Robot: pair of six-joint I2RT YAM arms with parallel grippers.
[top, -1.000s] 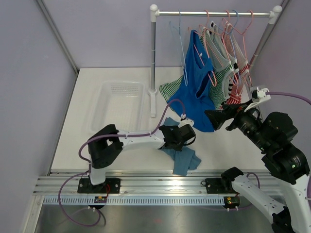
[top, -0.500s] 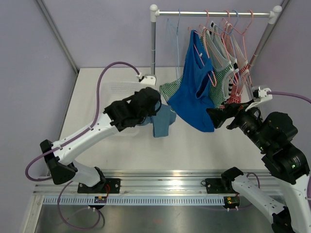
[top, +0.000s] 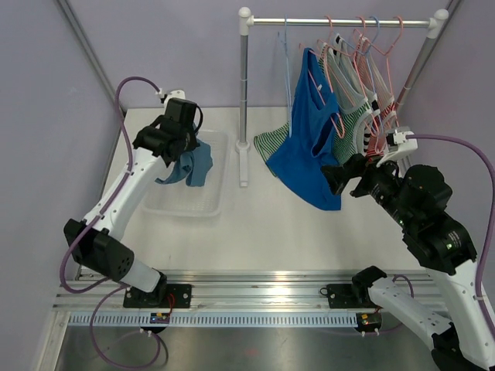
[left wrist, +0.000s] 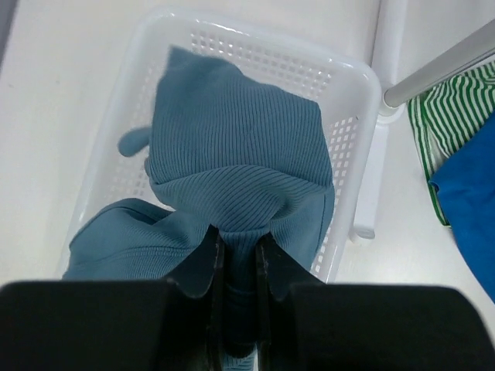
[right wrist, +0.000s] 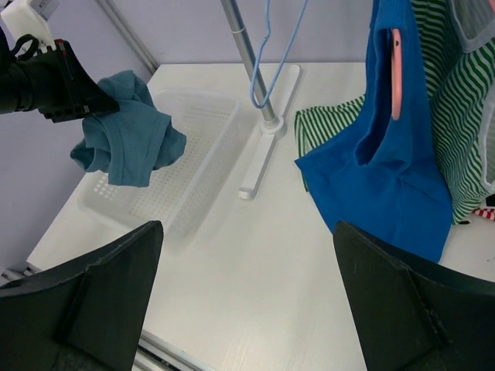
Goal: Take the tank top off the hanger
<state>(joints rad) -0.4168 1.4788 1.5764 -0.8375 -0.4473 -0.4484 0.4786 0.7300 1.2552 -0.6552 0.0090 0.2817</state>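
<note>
I should reach for the bright blue tank top's pink hanger with my right gripper and grab it just below its hook. The straps will then stay free for removal.
The teal ribbed tank top hangs bunched from my left gripper, which is shut on a fold of it above the white basket. In the left wrist view the cloth is pinched between the jaws of the left gripper, over the basket. An empty light-blue hanger hangs on the rail. My right gripper stands open and empty beside a bright blue tank top on a pink hanger. The right wrist view shows the right gripper, the teal top and the hanger.
A clothes rack with a white post and foot stands at the back centre. Green-striped and red-striped garments hang on several pink hangers at its right end. Grey walls close in both sides.
My left arm has swung from the table's front middle up and back to the left, carrying the teal top over the basket. The right gripper edged slightly left toward the blue top.
</note>
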